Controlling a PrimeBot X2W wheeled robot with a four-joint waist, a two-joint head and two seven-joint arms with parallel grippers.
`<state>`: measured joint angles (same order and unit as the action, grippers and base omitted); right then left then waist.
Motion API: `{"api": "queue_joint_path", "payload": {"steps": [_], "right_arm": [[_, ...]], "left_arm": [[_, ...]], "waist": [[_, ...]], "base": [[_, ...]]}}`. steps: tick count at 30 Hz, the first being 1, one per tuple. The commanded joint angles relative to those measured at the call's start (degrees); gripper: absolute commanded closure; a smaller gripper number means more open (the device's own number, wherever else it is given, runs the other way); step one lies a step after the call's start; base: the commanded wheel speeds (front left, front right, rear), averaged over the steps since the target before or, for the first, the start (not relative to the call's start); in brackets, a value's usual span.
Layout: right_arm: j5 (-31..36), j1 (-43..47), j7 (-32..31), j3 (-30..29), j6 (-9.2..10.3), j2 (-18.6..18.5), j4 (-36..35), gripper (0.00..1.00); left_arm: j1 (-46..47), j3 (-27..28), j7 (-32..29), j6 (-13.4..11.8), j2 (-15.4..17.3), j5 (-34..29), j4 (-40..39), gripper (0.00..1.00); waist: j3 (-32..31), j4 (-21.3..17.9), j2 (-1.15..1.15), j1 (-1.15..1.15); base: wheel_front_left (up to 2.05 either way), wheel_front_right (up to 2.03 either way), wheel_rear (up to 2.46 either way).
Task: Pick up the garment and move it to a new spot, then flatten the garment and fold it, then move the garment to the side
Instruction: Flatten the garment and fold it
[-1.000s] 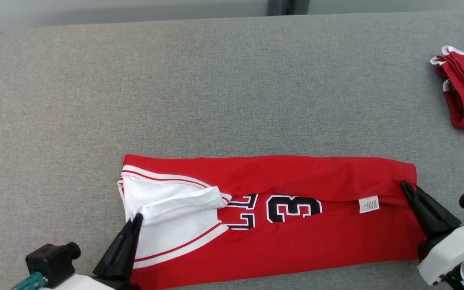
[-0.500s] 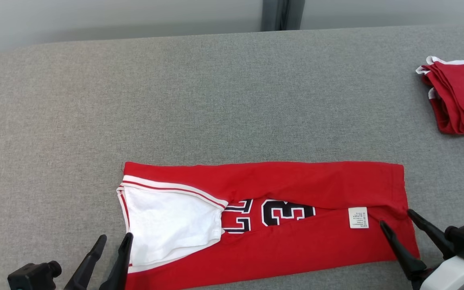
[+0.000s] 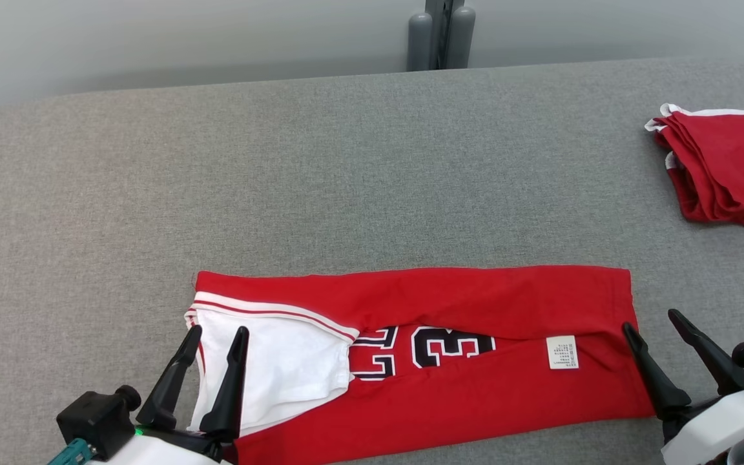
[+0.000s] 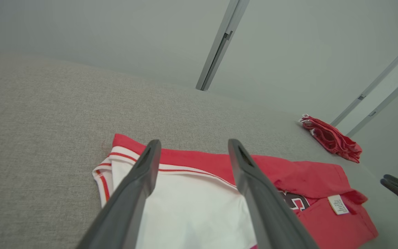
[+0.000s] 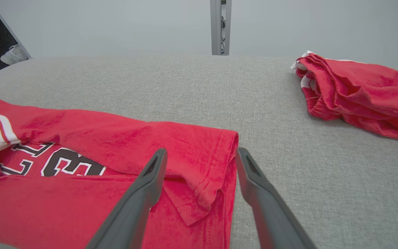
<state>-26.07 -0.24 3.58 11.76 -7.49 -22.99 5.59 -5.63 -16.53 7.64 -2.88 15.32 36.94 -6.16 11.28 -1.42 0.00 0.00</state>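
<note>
My right gripper is to pinch the red jersey by its bottom hem [image 3: 625, 306] next, and then I will fold the jersey's long strip [image 3: 454, 395] over on itself.
The garment [image 3: 449, 297] is a red jersey with white sleeves and black numbers, folded lengthwise into a long strip on the grey table [image 3: 320, 174]. It also shows in the left wrist view [image 4: 192, 162] and the right wrist view [image 5: 123, 138]. My left gripper [image 3: 216, 334] stands open over the white sleeve end, holding nothing. My right gripper [image 3: 653, 323] is open at the strip's right hem, one finger over the cloth and one beyond the edge. In the wrist views my left gripper [image 4: 192, 145] and my right gripper [image 5: 200, 154] both show empty gaps.
A second folded red garment [image 3: 724, 168] lies at the table's far right, also visible as the red pile [image 5: 354, 90]. A grey post [image 3: 442, 35] rises behind the table's far edge. The table's rounded left corner is near the back left.
Both grippers were shut on the garment's ends and have opened, letting the cloth go; the folded-over upper layer now lies flat. The head camera has tilted, shifting the picture.
</note>
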Motion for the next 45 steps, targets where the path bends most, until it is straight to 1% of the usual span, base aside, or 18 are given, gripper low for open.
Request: {"api": "queue_joint_path", "payload": {"steps": [1, 6, 7, 10, 15, 20, 24, 29, 32, 37, 38, 39, 40, 41, 42, 45], "right_arm": [[0.6, -1.2, 0.5, -0.8, -0.01, 0.9, 0.6, 0.00], [1.0, -3.0, 0.9, -4.0, -0.01, 4.4, 3.6, 0.00], [1.0, -3.0, 0.9, -4.0, -0.01, 4.4, 3.6, 0.00], [2.1, -4.0, 1.3, -6.8, -0.01, 7.0, 6.4, 0.00], [6.1, -5.6, 2.1, -11.3, -0.01, 11.3, 11.9, 0.00], [10.7, -7.5, 0.6, -14.3, -0.01, 15.0, 18.8, 0.00], [12.3, -9.2, -0.1, -14.8, -0.01, 16.6, 23.1, 0.00], [14.3, -11.2, -1.6, -15.4, -0.01, 17.4, 27.8, 0.00], [15.1, -11.8, -2.8, -15.1, -0.01, 17.4, 29.9, 0.00], [15.6, -12.0, -4.9, -13.5, -0.01, 17.2, 30.7, 0.00], [15.7, -12.1, -5.2, -13.1, -0.02, 17.0, 30.7, 0.32], [15.8, -12.2, -5.6, -12.9, -0.01, 16.9, 30.7, 0.57], [15.7, -12.3, -5.8, -12.7, -0.01, 16.7, 30.6, 0.63], [15.5, -12.4, -6.2, -12.6, -0.01, 16.4, 30.6, 0.79], [15.3, -12.6, -6.5, -12.5, 0.00, 16.2, 30.5, 1.00], [14.3, -13.2, -7.4, -12.4, 0.06, 15.3, 29.8, 1.00]], "left_arm": [[1.6, -0.5, 1.0, -0.3, -0.4, -1.3, 1.1, 0.00], [3.2, -2.0, 3.2, -0.6, -2.6, -2.5, 4.0, 0.00], [3.2, -2.0, 3.2, -0.6, -2.6, -2.5, 4.0, 0.00], [3.8, -2.2, 4.4, -0.8, -3.2, -3.4, 5.8, 0.00], [4.2, -1.5, 6.1, -1.2, -4.0, -4.5, 8.1, 0.00], [4.3, -1.5, 6.6, -0.5, -4.3, -4.7, 9.7, 0.00], [4.7, -1.5, 7.0, -0.2, -4.6, -4.9, 10.4, 0.00], [5.0, -1.8, 7.1, 0.3, -5.0, -4.8, 11.0, 0.00], [5.1, -1.8, 7.2, 0.4, -5.1, -4.8, 11.2, 0.00], [5.2, -1.6, 7.2, 0.7, -5.3, -4.7, 11.2, 0.00], [5.1, -1.5, 7.3, 0.7, -5.3, -4.7, 11.3, 0.00], [5.1, -1.5, 7.3, 0.8, -5.3, -4.8, 11.3, 0.00], [5.1, -1.5, 7.3, 0.8, -5.4, -4.8, 11.3, 0.00], [5.2, -1.5, 7.3, 0.8, -5.4, -4.8, 11.4, 0.00], [5.3, -1.6, 7.4, 0.8, -5.5, -4.9, 11.4, 0.00], [5.4, -1.5, 7.4, 0.9, -5.6, -4.9, 11.5, 0.00]], "waist": [[-0.6, 0.3, 0.00, 0.00], [-1.7, 1.0, 0.00, 0.00], [-1.7, 1.0, 0.00, 0.00], [-2.4, 1.6, 0.00, 0.00], [-3.3, 2.5, 0.00, 0.00], [-3.6, 3.1, 0.00, 0.00], [-3.4, 3.5, 0.00, 0.00], [-2.9, 3.8, 0.00, 0.00], [-2.7, 3.9, 0.00, 0.00], [-2.4, 3.9, 0.00, 0.00], [-2.3, 3.9, 0.00, 0.00], [-2.3, 3.8, 0.00, 0.00], [-2.2, 3.7, 0.00, 0.00], [-2.2, 3.7, 0.00, 0.00], [-2.2, 3.6, 0.00, 0.00], [-2.1, 3.4, 0.00, 0.00]], "base": [[0.00, 0.00, 0.00], [0.00, 0.00, 0.00], [0.00, 0.00, 0.00], [0.00, 0.00, 0.00], [0.00, 0.00, 0.00], [0.00, 0.00, 0.00], [0.00, 0.00, 0.00], [0.00, 0.00, 0.00], [0.00, 0.00, 0.00], [0.00, 0.00, 0.00], [0.00, 0.00, 0.00], [0.00, 0.00, 0.00], [0.00, 0.00, 0.00], [0.00, 0.00, 0.00], [0.00, 0.00, 0.00], [0.00, 0.00, 0.00]]}}
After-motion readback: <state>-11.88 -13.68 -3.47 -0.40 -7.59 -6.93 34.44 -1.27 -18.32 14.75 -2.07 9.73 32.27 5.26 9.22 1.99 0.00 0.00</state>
